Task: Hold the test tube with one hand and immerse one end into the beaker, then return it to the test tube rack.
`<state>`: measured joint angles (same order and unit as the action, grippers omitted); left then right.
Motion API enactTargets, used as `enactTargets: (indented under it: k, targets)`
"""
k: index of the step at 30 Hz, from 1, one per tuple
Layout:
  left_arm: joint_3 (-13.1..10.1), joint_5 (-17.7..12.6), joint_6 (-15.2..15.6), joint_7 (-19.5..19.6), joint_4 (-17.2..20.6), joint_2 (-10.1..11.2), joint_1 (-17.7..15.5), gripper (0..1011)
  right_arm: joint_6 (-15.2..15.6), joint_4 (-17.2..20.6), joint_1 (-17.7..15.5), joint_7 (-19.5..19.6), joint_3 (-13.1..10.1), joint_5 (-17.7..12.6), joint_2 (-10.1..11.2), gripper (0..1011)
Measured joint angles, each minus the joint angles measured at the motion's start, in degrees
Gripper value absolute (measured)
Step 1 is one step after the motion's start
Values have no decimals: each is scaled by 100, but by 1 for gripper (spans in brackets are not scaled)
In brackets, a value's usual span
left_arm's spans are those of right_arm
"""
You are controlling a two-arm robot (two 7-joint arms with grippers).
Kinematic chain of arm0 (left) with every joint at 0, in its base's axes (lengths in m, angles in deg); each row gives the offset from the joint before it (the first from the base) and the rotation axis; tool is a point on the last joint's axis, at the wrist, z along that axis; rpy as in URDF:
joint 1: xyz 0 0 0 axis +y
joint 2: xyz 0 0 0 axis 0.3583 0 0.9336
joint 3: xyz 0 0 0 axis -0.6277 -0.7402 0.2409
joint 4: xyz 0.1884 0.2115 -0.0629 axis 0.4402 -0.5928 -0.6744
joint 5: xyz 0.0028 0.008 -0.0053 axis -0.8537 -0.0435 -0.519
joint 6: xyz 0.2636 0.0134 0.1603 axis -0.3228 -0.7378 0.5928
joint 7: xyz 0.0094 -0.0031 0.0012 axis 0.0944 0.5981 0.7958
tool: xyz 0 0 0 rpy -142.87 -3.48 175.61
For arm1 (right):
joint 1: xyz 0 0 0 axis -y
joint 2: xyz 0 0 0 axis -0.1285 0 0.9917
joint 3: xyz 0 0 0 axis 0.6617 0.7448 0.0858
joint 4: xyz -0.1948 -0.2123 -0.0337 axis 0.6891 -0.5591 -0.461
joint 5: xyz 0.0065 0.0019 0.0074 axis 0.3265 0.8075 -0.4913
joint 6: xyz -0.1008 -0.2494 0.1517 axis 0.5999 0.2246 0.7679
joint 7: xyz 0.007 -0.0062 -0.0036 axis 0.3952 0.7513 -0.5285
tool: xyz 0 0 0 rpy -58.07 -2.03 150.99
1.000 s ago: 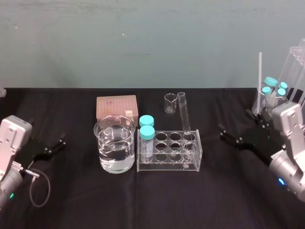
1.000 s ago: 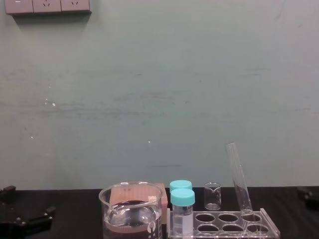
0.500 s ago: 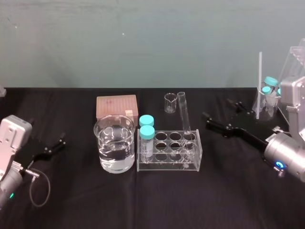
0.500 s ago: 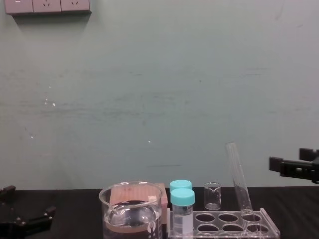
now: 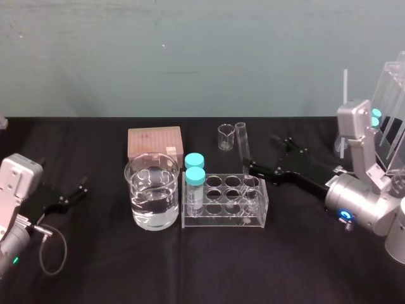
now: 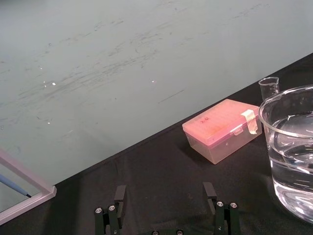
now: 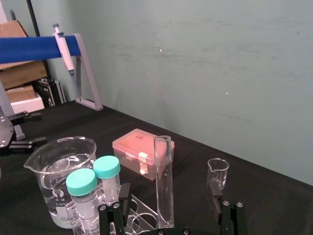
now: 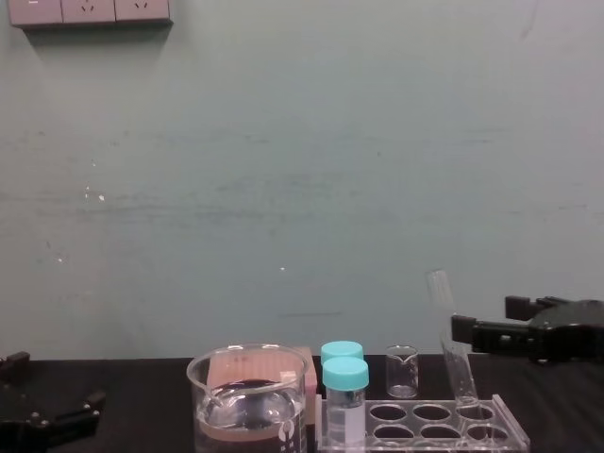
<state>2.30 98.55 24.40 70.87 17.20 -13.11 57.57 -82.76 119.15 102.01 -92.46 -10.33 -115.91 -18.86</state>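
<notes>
I need to grab the test tube next with my right gripper, by its upper body below the tube's open rim [image 8: 449,326], so its closed end stays free to dip into the beaker [image 8: 249,406].
The test tube [image 5: 243,152] leans upright in the back right hole of the clear test tube rack [image 5: 223,218], its open end up. Left of the rack stands the wide beaker [image 5: 152,190], about half full of clear liquid. My right gripper [image 5: 266,154] reaches in from the right at the tube's mid height, open. In the right wrist view the test tube [image 7: 164,182] stands between and just ahead of the spread fingers [image 7: 122,194], untouched. In the chest view the right gripper [image 8: 493,322] sits just right of the test tube [image 8: 453,344]. My left gripper [image 6: 165,193] rests open at the table's left.
Two teal-capped vials [image 5: 195,175] stand in the rack's left holes. A pink box [image 5: 154,141] lies behind the beaker and a tiny beaker [image 5: 226,136] behind the rack. A clear stand with capped vials [image 5: 376,117] is at the back right.
My right gripper has swung in from the table's right side toward the test tube, still open. The left arm, tube, rack and beaker have not moved.
</notes>
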Motion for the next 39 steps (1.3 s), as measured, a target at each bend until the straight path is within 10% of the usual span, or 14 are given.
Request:
enactTargets:
  k: [30,39]
  targets:
    - [0,0,0,0,0,0,0,1000,-107,-1064,741,-412,234,536,-625,1004]
    - [0,0,0,0,0,0,0,1000,-101,-1044,727,-410,227,505,-613,820]
